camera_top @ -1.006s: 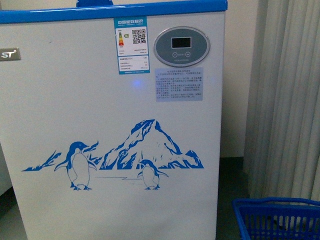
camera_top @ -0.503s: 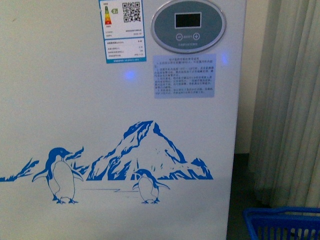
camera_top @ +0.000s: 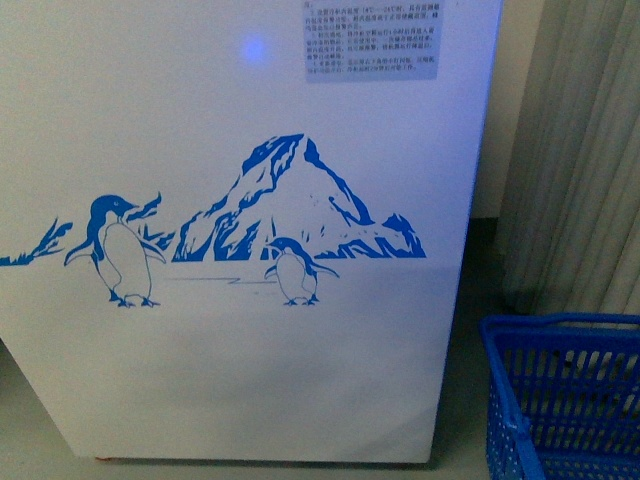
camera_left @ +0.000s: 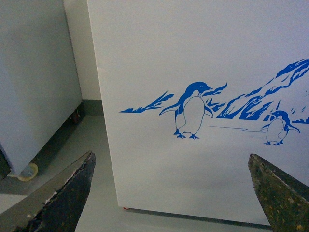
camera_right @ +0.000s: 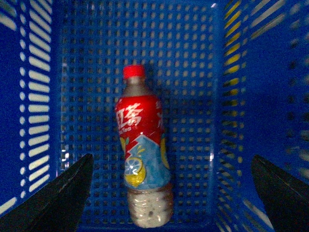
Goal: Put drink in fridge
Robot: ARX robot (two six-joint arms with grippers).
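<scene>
The right gripper grabs the bottle by its blue lemon-printed label section [camera_right: 146, 166] next, to put it in the fridge.
The drink [camera_right: 141, 145], a plastic bottle with a red cap and a red and blue label, lies flat on the floor of a blue plastic basket [camera_right: 193, 72] in the right wrist view. My right gripper [camera_right: 171, 193] hangs above it, open and empty, its fingers on either side of the bottle. The fridge [camera_top: 250, 380] fills the front view with its white front wall and blue penguin-and-mountain picture; its lid and rim are out of view. My left gripper [camera_left: 171, 193] is open and empty, facing the fridge's front wall [camera_left: 193, 48] low down.
The blue basket [camera_top: 560, 400] stands on the floor to the right of the fridge, by a pale curtain [camera_top: 580, 150]. A grey-white cabinet [camera_left: 34, 72] on castors stands to the fridge's left with a narrow gap between them.
The front view has dropped down the fridge's front: the display panel and energy label have left the top of the frame, and more of the floor and blue basket shows.
</scene>
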